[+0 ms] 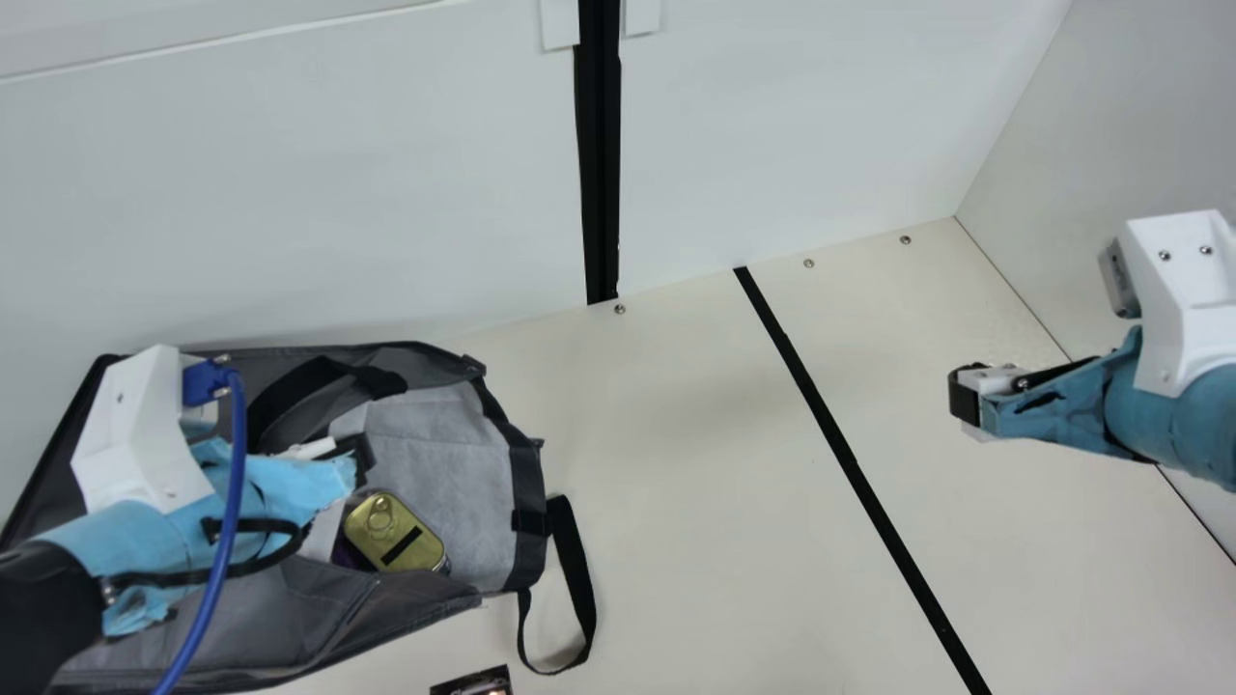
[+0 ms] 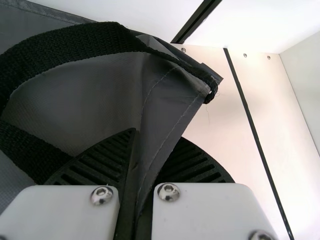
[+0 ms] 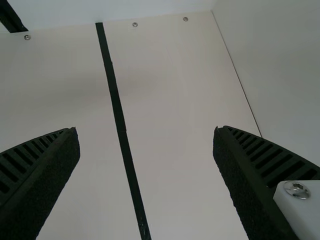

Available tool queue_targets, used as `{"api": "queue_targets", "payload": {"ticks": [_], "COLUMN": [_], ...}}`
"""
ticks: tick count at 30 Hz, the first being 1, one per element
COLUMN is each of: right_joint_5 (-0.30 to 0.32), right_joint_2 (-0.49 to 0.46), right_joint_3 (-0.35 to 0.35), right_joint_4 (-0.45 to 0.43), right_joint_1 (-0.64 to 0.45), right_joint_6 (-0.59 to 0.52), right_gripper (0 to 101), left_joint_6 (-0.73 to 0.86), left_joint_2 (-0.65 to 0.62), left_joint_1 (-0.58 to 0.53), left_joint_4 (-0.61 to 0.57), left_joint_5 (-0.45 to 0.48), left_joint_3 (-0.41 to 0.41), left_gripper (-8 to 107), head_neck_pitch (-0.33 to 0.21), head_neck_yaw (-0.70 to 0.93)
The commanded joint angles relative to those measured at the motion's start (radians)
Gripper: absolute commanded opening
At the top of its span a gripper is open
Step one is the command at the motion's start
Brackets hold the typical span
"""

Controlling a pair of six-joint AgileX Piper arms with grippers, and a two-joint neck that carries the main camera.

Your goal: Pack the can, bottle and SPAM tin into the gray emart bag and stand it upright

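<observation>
I need to grab the bag next with my right gripper by the dark hem of its opening [image 1: 529,492]. That edge is open, while the bag's gray cloth body [image 1: 303,614] lies slack.
My left gripper [image 1: 355,458] is over the gray bag [image 1: 439,473], which lies spread on its side at the main view's left. In the left wrist view, my left gripper [image 2: 158,134] is shut on a fold of the bag's dark gray fabric [image 2: 167,102], beside a black strap. A gold tin [image 1: 396,533] with a ring pull lies in the bag's opening, a dark purple item partly hidden beside it. Far right in the main view, my right gripper [image 1: 969,398] hangs over the table, away from the bag; in the right wrist view, my right gripper [image 3: 146,129] is open and holds nothing.
The bag's black handle [image 1: 579,579] loops onto the table [image 1: 715,483]. At the main view's bottom edge lies a small dark printed item [image 1: 475,681], partly cut off. White walls stand behind the table and at its right; a black strip [image 1: 850,458] crosses the tabletop.
</observation>
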Motion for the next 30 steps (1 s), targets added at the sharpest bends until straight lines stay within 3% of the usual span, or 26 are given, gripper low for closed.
{"api": "queue_targets", "payload": {"ticks": [1, 30], "right_joint_5": [-0.01, -0.196], "right_joint_2": [0.013, 0.218], "right_joint_3": [0.007, 0.104], "right_joint_4": [0.027, 0.303], "right_joint_1": [-0.005, 0.053], "right_joint_6": [-0.024, -0.267], "right_gripper": [95, 95], "left_joint_6": [0.0, 0.0], "left_joint_2": [0.0, 0.0], "left_joint_1": [0.0, 0.0], "left_joint_4": [0.0, 0.0], "left_joint_5": [0.0, 0.0], "left_joint_3": [0.0, 0.0], "left_gripper": [-8, -8], "head_neck_pitch": [-0.023, -0.023], "head_neck_yaw": [-0.002, -0.002]}}
